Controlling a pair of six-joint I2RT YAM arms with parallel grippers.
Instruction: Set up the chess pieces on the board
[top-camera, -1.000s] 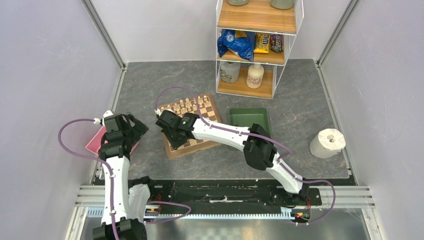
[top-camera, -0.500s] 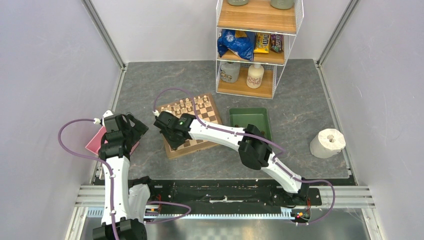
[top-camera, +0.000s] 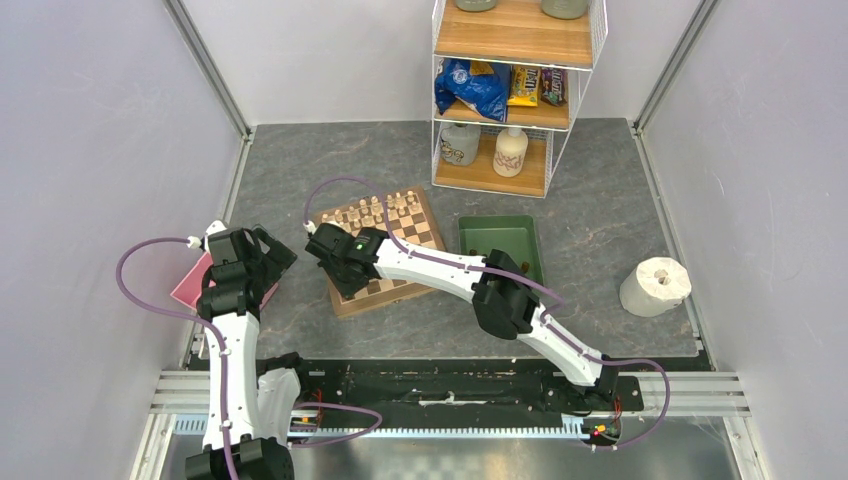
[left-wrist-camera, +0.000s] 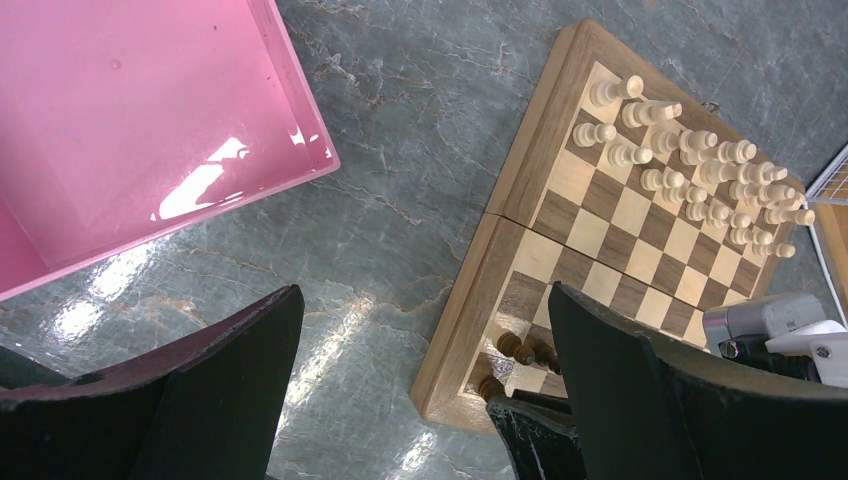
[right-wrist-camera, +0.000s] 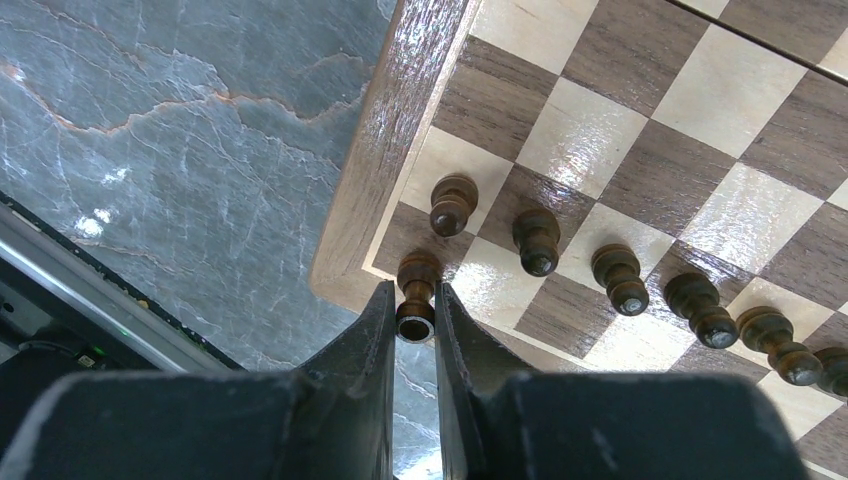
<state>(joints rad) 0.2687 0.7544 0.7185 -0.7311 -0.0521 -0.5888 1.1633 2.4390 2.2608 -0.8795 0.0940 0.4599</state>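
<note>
My right gripper is holding the dark-brown chess piece upright with its base over the dark corner square, where it would stand, so I need to release it.
The board lies in the middle of the table, and it also shows in the right wrist view and the left wrist view. My right gripper is shut on a dark-brown chess piece and holds it upright at the board's near-left corner square. Several more dark pieces stand in a row beside it. Cream pieces fill the far rows. My left gripper is open and empty above the table, left of the board.
A pink tray lies under the left arm at the table's left edge. A dark-green tray sits right of the board. A wire shelf stands at the back and a paper roll at the right.
My right gripper has moved a little left toward the board's near-left corner with the dark piece in it. The left arm has not moved.
</note>
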